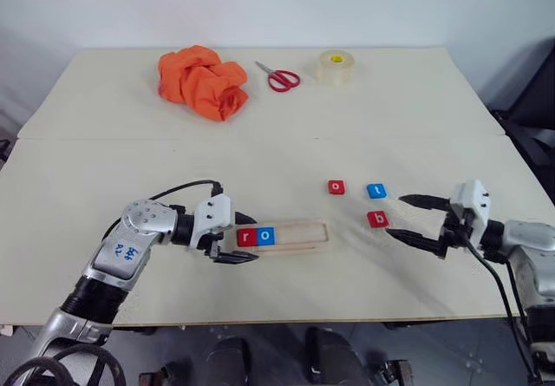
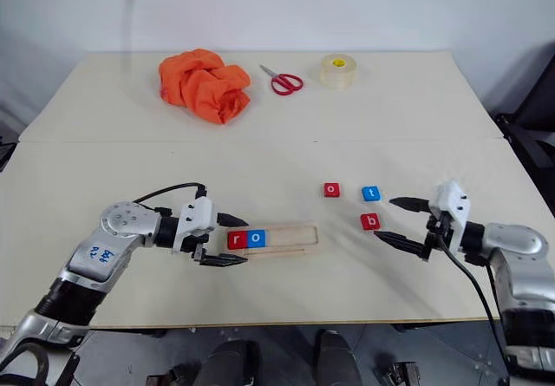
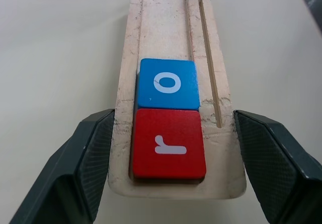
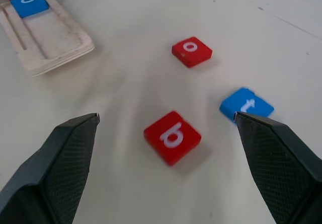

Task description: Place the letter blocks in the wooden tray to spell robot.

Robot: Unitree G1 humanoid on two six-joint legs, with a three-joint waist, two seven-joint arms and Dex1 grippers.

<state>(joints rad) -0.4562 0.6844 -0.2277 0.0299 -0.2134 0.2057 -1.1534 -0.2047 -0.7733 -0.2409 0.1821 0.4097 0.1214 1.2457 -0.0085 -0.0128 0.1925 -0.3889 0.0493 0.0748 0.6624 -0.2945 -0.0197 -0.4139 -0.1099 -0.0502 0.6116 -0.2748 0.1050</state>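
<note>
My right gripper will next grab the red b block by its opposite sides to spell robot in the wooden tray (image 1: pixel 299 233) (image 4: pixel 53 32).
The wooden tray (image 1: pixel 299 233) lies near the table's front middle. A red r block (image 3: pixel 169 143) and a blue o block (image 3: pixel 168 84) sit side by side at its left end. My left gripper (image 1: pixel 253 238) is closed on the tray, with one finger on each side of that end of the tray. A red o block (image 1: pixel 336 186), a blue t block (image 1: pixel 376 191) and a red b block (image 1: pixel 377 219) lie loose on the table to the right of the tray. My right gripper (image 1: pixel 395 216) is open and empty, just right of the b block (image 4: pixel 172 136).
An orange cloth (image 1: pixel 202 81), red-handled scissors (image 1: pixel 279 77) and a roll of clear tape (image 1: pixel 335 66) lie along the far side of the table. A seam crosses the tabletop (image 1: pixel 104 169) between them and the blocks.
</note>
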